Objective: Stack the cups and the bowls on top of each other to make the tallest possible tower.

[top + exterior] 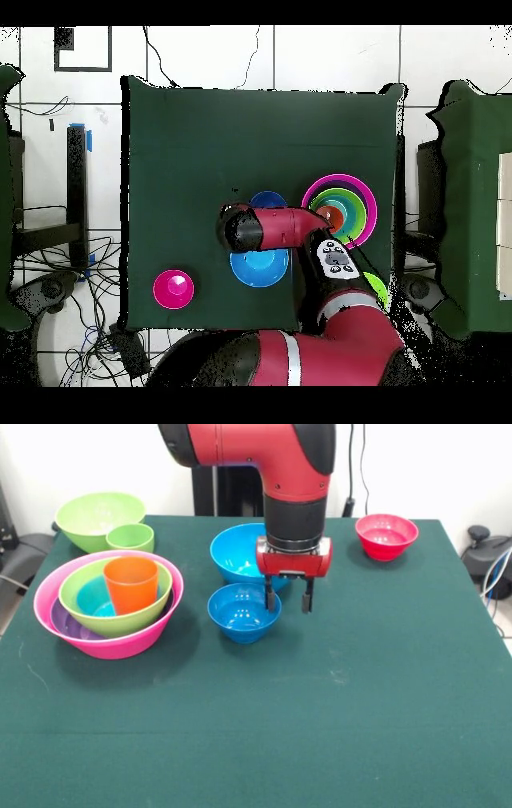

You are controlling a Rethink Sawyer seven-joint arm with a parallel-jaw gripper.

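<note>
The small blue bowl has a round body (243, 624) that is broader than the gap between my fingers, so to stack it, my gripper next needs to grab the bowl by its narrow rim (280, 602).
The tower stands at the left in the front view: a wide pink bowl (120, 643) holds a purple bowl (67, 624), a lime green bowl (120, 620) and a blue bowl (94, 598), with the orange cup (130, 584) upright in the middle. It also shows in the overhead view (341, 207). A small blue bowl (240, 614) and a larger blue bowl (232, 552) sit mid-table. My gripper (288, 600) is open and empty, hanging just right of the small blue bowl, its left finger (270, 598) at that bowl's right rim. A light green cup (130, 538) stands before a second lime green bowl (96, 516).
A red bowl (386, 536) sits alone at the back right of the green table (360, 688). In the overhead view my arm (285, 228) covers the gripper, between the small blue bowl (267, 200) and the larger one (260, 268).
</note>
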